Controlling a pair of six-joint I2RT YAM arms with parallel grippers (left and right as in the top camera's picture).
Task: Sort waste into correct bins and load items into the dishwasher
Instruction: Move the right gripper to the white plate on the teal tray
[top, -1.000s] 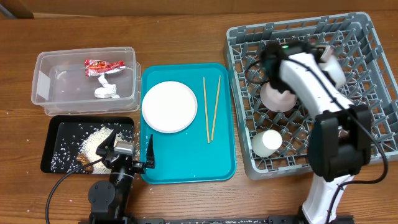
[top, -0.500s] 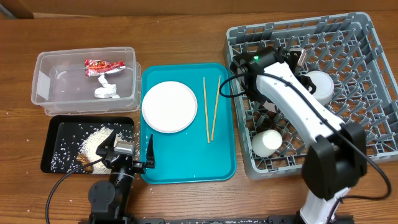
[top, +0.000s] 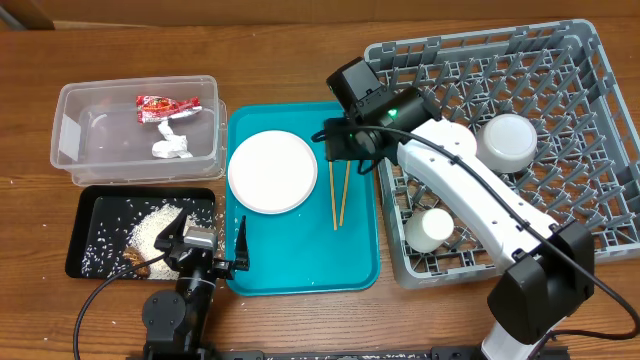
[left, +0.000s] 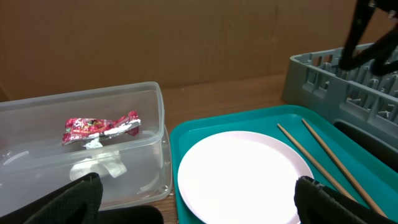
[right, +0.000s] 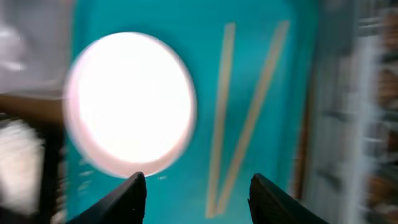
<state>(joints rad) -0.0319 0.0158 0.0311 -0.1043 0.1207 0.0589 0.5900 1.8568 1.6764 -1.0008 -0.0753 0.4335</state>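
I will next grab the white plate's rim (top: 315, 173) with my right gripper, on the side facing the chopsticks. Then the plate can go into the dish rack (top: 600, 215).
My right gripper (top: 336, 141) hangs open and empty over the teal tray's far right part. In the right wrist view the right gripper (right: 199, 198) sits above the two wooden chopsticks (right: 245, 106), with the white plate (right: 130, 102) to their left. The plate (top: 272, 172) and chopsticks (top: 340, 180) lie on the teal tray. A pale bowl (top: 508, 140) and a white cup (top: 432, 228) sit in the grey dish rack (top: 600, 215). My left gripper (top: 203, 246) rests open at the front, between the black tray and the teal tray. It looks across the plate (left: 239, 171).
The clear tub (top: 70, 140) at the left holds the red wrapper (top: 168, 105) and the white napkin (top: 172, 146). The black tray (top: 90, 215) in front of it holds rice and brown scraps (top: 160, 228). The teal tray (top: 300, 260) lies between them and the rack.
My right gripper has opened, left a bowl in the rack and swung left out of the rack to above the chopsticks. The left arm has not moved.
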